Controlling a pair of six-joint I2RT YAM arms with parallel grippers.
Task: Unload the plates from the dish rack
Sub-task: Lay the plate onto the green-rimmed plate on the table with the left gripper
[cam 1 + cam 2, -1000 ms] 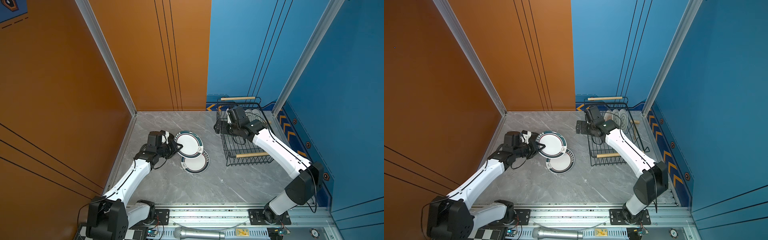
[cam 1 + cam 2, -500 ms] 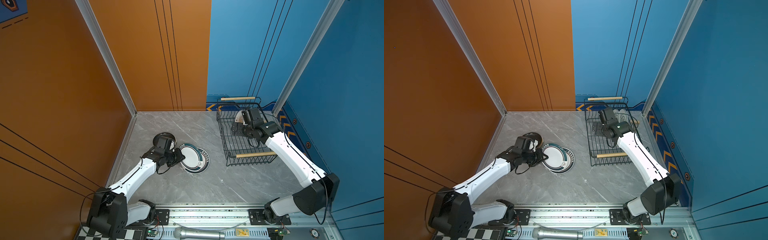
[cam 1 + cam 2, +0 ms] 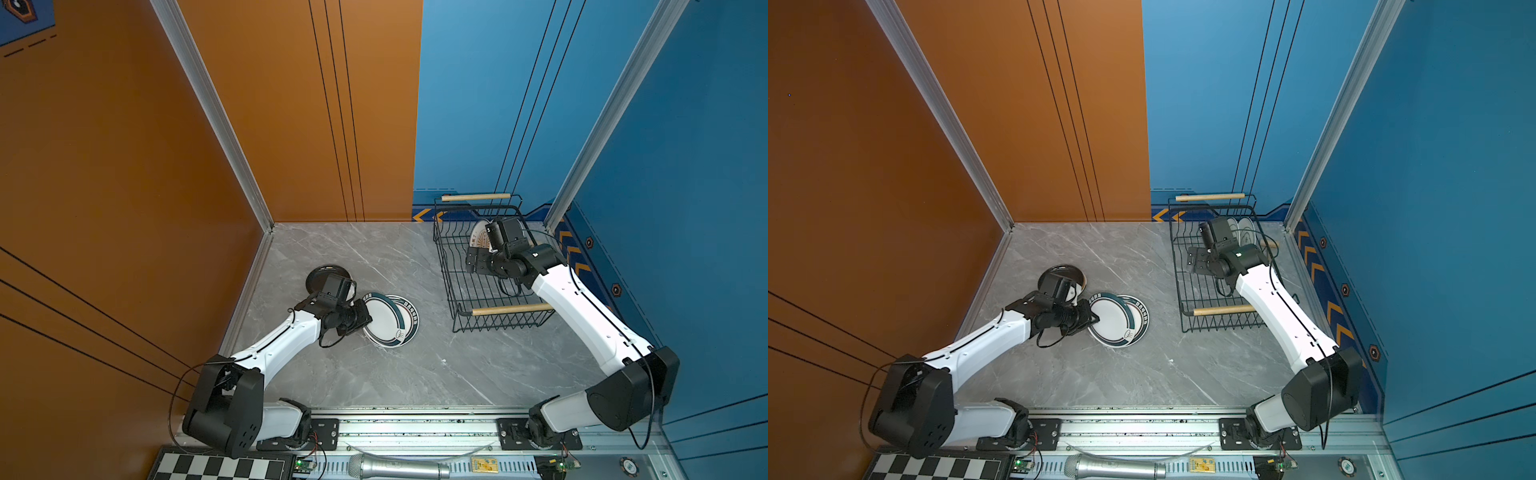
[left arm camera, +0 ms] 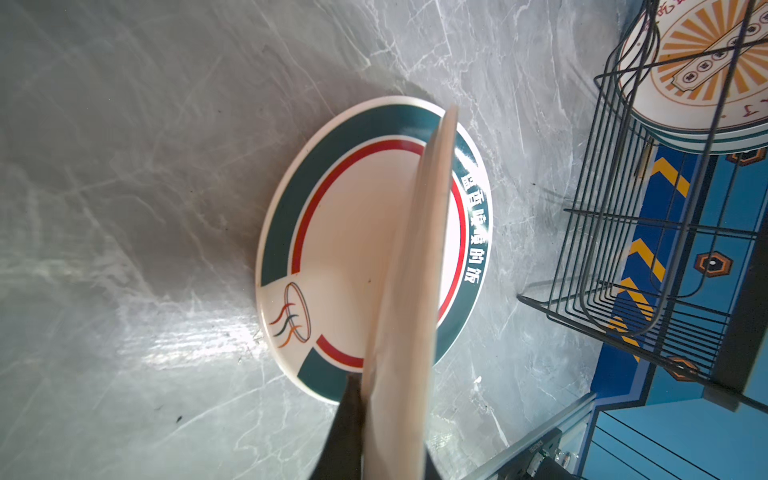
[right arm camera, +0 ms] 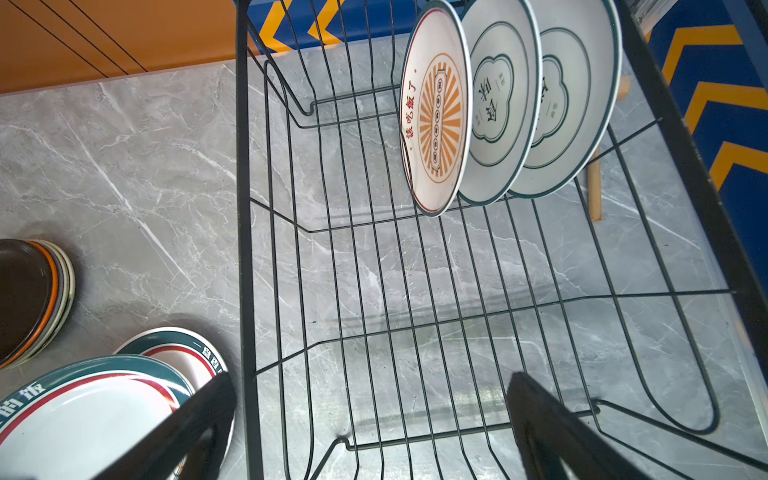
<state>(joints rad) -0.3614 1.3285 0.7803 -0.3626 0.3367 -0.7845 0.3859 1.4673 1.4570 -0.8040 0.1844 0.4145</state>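
Note:
The plate hangs low with its free side over the like plate (image 3: 409,320) lying flat. It would come to rest there, so my left gripper needs to let go.
My left gripper (image 3: 368,318) (image 4: 390,399) is shut on the rim of a white plate with a dark green rim (image 3: 384,318) (image 4: 415,270). That plate hangs low over a like plate (image 3: 409,320) (image 4: 332,232) lying flat on the table. Beside them a stack of smaller plates (image 3: 320,276) (image 5: 25,299) has a black one on top. The black wire dish rack (image 3: 444,266) (image 5: 245,208) holds three white plates (image 3: 1246,235) (image 5: 436,108) upright at its far end. My right gripper (image 3: 473,259) (image 5: 374,415) stands open above the rack's bare wires, holding nothing.
Orange and blue walls close in the grey marble table (image 3: 374,374) on three sides. The rack's wooden handles (image 3: 511,309) stick out at front and back. A microphone (image 3: 399,467) and a checkerboard (image 3: 216,465) lie beyond the front rail.
My left gripper has brought its plate down and forward onto the spot over the flat plate. My right gripper has moved right, from the rack's left wall to over its inside.

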